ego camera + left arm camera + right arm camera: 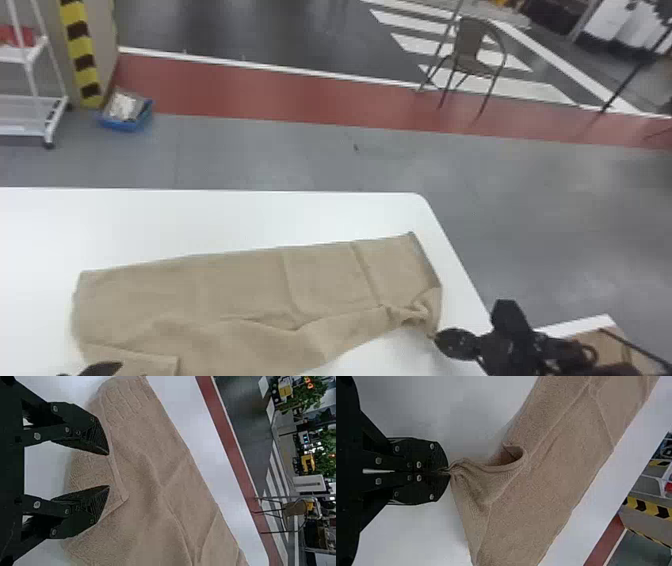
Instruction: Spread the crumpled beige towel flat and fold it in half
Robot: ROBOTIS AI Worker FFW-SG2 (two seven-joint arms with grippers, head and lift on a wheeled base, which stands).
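Observation:
My left gripper grabs the towel (240, 285) by the flap's hem corner next, since the flap lies folded over the spread towel.
The beige towel (240, 285) lies stretched across the white table, creased, with a folded-over flap at its near left and a bunched corner at its right. At that right corner is my right gripper (437, 340); in the right wrist view the right gripper (447, 471) is shut on the corner, which is pulled into a small pucker with a curled edge beside it. My left gripper (102, 369) is at the bottom left of the head view, by the flap. In the left wrist view the left gripper (109, 470) stands open over the towel (158, 506), the flap's hem between its fingertips.
The white table (200, 215) has its far edge beyond the towel and its right edge close to the right gripper. A cardboard-coloured surface (600, 345) is at the lower right. A chair (470, 55) and a blue bin (125, 117) stand on the floor farther off.

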